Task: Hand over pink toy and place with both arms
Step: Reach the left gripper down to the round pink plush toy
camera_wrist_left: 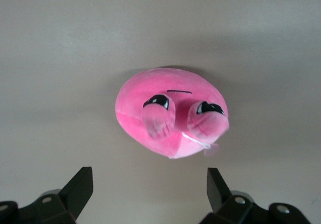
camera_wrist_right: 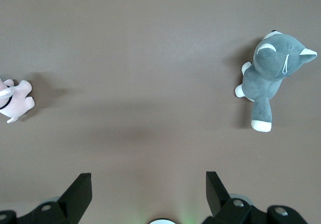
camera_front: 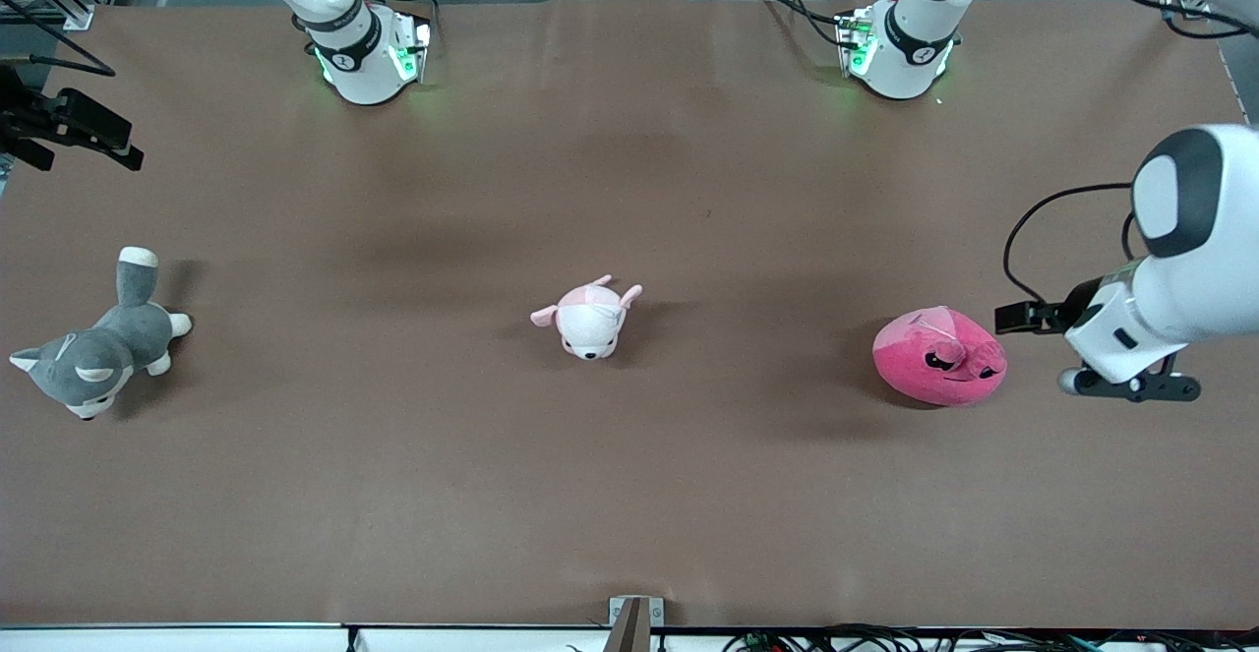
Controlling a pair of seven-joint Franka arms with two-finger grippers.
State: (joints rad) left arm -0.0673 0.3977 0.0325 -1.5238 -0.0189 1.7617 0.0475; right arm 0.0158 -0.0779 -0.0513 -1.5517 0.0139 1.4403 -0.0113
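My left gripper pinches the pink toy by one narrow eye bump next, since the toy's round body is wider than the open fingers.
The pink toy is a round hot-pink plush with dark eyes, lying on the brown table toward the left arm's end. My left gripper hangs beside it, well above the table, open and empty. In the left wrist view the toy lies ahead of the spread fingers and apart from them. My right gripper is open and empty, held high over the table near its own base. It shows at the left edge of the front view.
A pale pink-and-white plush puppy lies mid-table and shows in the right wrist view. A grey-and-white plush husky lies toward the right arm's end, and shows in the right wrist view. My right gripper juts in there.
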